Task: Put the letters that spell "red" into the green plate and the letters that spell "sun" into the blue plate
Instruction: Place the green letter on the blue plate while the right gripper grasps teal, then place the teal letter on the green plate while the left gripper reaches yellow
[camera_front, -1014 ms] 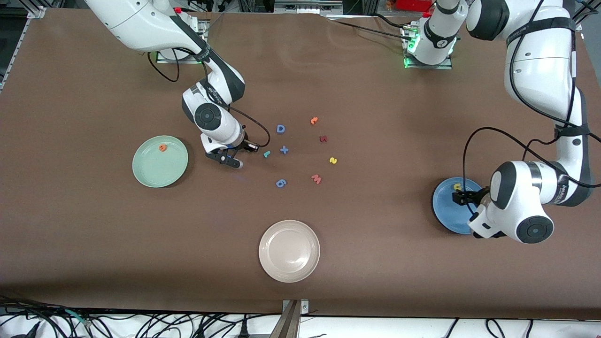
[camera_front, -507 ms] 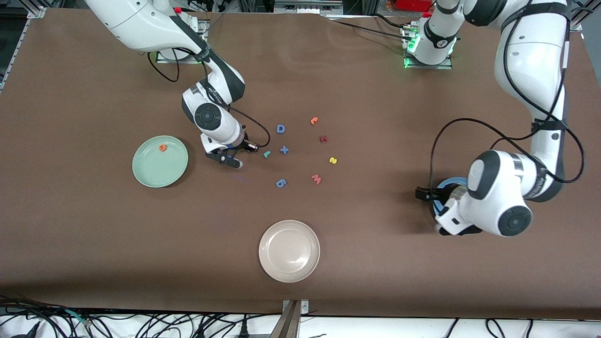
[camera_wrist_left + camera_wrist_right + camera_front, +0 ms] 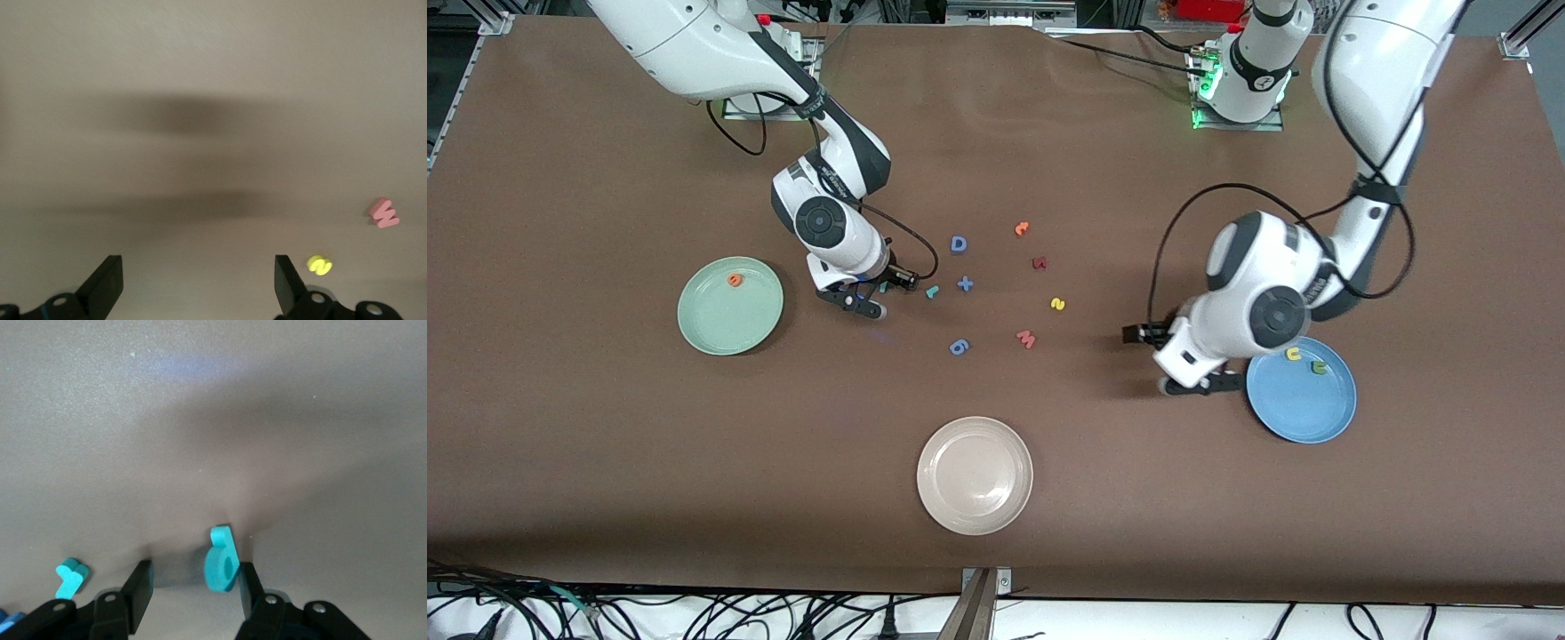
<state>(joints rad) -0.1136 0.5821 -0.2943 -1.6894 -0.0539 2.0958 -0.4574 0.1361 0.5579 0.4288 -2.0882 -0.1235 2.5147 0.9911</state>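
Observation:
I need to take hold of the teal "d" by its rounded loop (image 3: 221,567) with my right gripper next, to spell "red" in the green plate.
My right gripper (image 3: 863,302) is low over the table between the green plate (image 3: 730,331) and the loose letters. Its fingers are open (image 3: 192,587). The teal "d" (image 3: 222,563) stands on edge against one finger, with a gap to the other. It shows as a teal speck (image 3: 883,286) in the front view. The teal "r" (image 3: 932,292) lies just beside. An orange "e" (image 3: 735,280) lies in the green plate. The blue plate (image 3: 1303,413) holds a yellow arch (image 3: 1292,354) and an olive arch (image 3: 1318,365). My left gripper (image 3: 1196,384) hangs open (image 3: 195,283) beside that plate. The yellow "2" (image 3: 1057,304) lies on the table.
Near the table's middle lie a blue D (image 3: 959,244), a blue plus (image 3: 965,284), a blue 6 (image 3: 959,347), a pink W (image 3: 1026,339), a dark red letter (image 3: 1039,263) and an orange letter (image 3: 1022,228). A beige plate (image 3: 975,511) sits nearest the front camera.
My left arm has swung off the blue plate toward the table's middle, uncovering the two arches in it. My right gripper has stayed put and its fingers have spread.

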